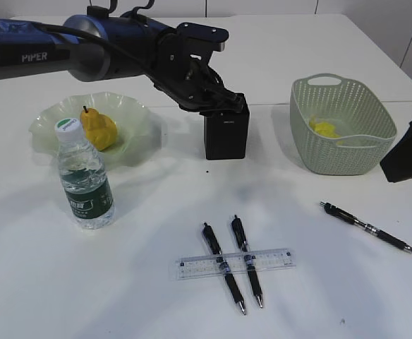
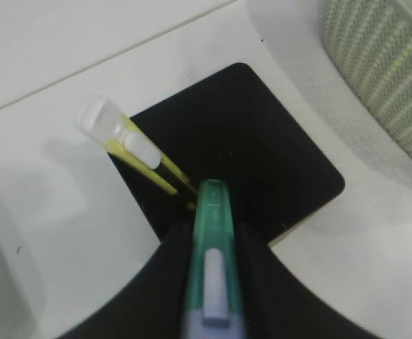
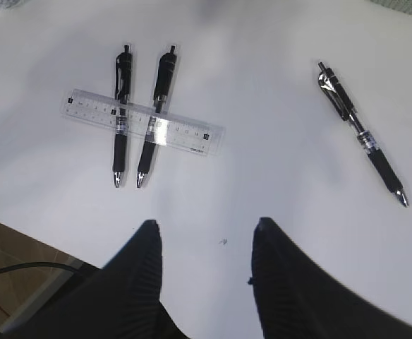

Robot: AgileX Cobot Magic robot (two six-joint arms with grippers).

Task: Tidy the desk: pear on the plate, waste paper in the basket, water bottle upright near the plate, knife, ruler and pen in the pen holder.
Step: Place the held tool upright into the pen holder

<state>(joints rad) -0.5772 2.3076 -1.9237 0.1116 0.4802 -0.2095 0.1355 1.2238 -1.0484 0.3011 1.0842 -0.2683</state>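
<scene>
The green knife's lower end [image 2: 213, 198] points inside the black pen holder's rim [image 2: 276, 120], so the knife would stay in the holder. It is now time to open my left gripper.
My left gripper [image 1: 219, 97] [image 2: 214, 236] is shut on a green utility knife [image 2: 214, 212], tip pointing down into the black pen holder [image 1: 226, 135] [image 2: 262, 159]. A yellow utility knife [image 2: 132, 145] stands in the holder, leaning on its left edge. The yellow pear [image 1: 99, 128] lies on the green plate [image 1: 139, 113]. The water bottle [image 1: 85, 180] stands upright in front of the plate. Yellow waste paper [image 1: 324, 128] lies in the green basket [image 1: 347, 152]. A clear ruler [image 1: 234, 263] [image 3: 142, 131] lies across two black pens [image 1: 223, 270] [image 3: 121, 106]. A third pen [image 1: 368, 227] [image 3: 361, 134] lies to the right. My right gripper [image 3: 204, 229] is open and empty above the table's front edge.
The right arm's dark body [image 1: 410, 145] sits at the right edge beside the basket. The basket's mesh wall [image 2: 382, 63] is close to the right of the pen holder. The table's front edge and floor [image 3: 15, 247] show at lower left in the right wrist view.
</scene>
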